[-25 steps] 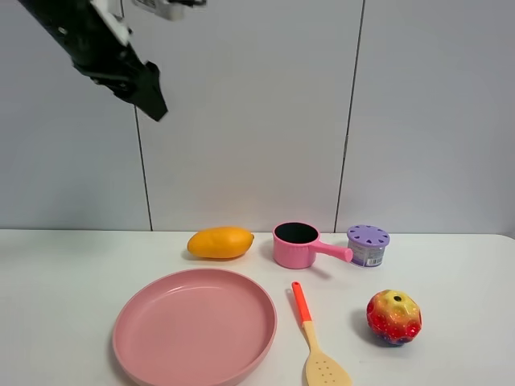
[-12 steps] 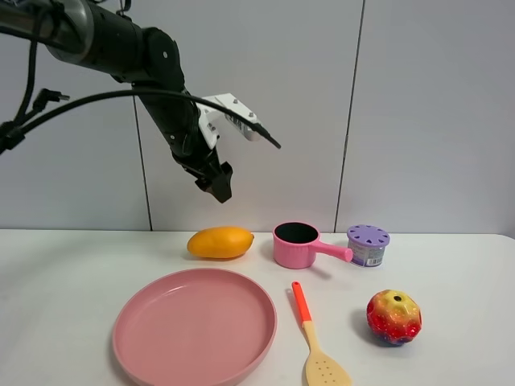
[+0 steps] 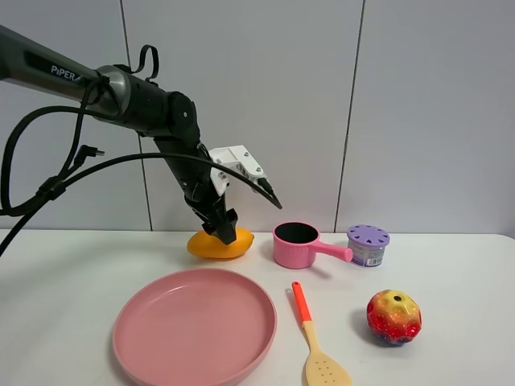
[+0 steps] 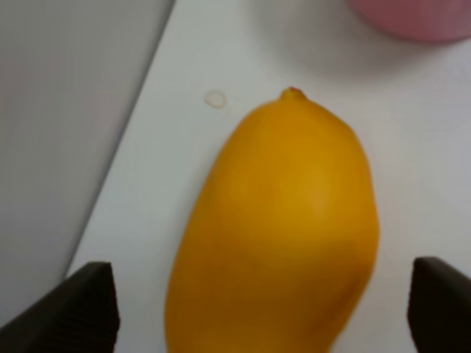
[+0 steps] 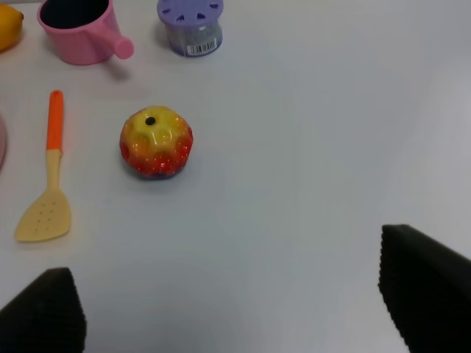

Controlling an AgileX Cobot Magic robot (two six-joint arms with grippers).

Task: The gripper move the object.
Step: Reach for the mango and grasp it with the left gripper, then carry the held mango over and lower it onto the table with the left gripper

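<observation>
My left gripper lowers before it closes on the mango, since the fingers stop beside the mango's top (image 3: 202, 236), above its lower side (image 3: 216, 253).
The object is a smooth yellow-orange mango (image 3: 208, 246) lying on the white table by the back wall, left of the pink saucepan. My left gripper (image 3: 220, 229) hangs from the dark PiPER arm, right over the mango's top. In the left wrist view the mango (image 4: 280, 220) fills the middle, and the open left gripper (image 4: 265, 309) has one black finger (image 4: 92, 305) on each side of it, apart from its skin. My right gripper (image 5: 232, 301) is open and empty above bare table. It is out of the exterior view. The mango's tip shows in the right wrist view (image 5: 6, 26).
A pink saucepan (image 3: 296, 244) stands just right of the mango, with a purple-lidded container (image 3: 368, 244) beyond it. A pink plate (image 3: 195, 326) lies in front. An orange-handled spatula (image 3: 315, 342) and a bumpy red-yellow fruit (image 3: 394, 317) lie front right. The wall is close behind.
My left arm has swung down from the upper left corner to the mango, and the gripper now sits just over it. Nothing on the table has moved.
</observation>
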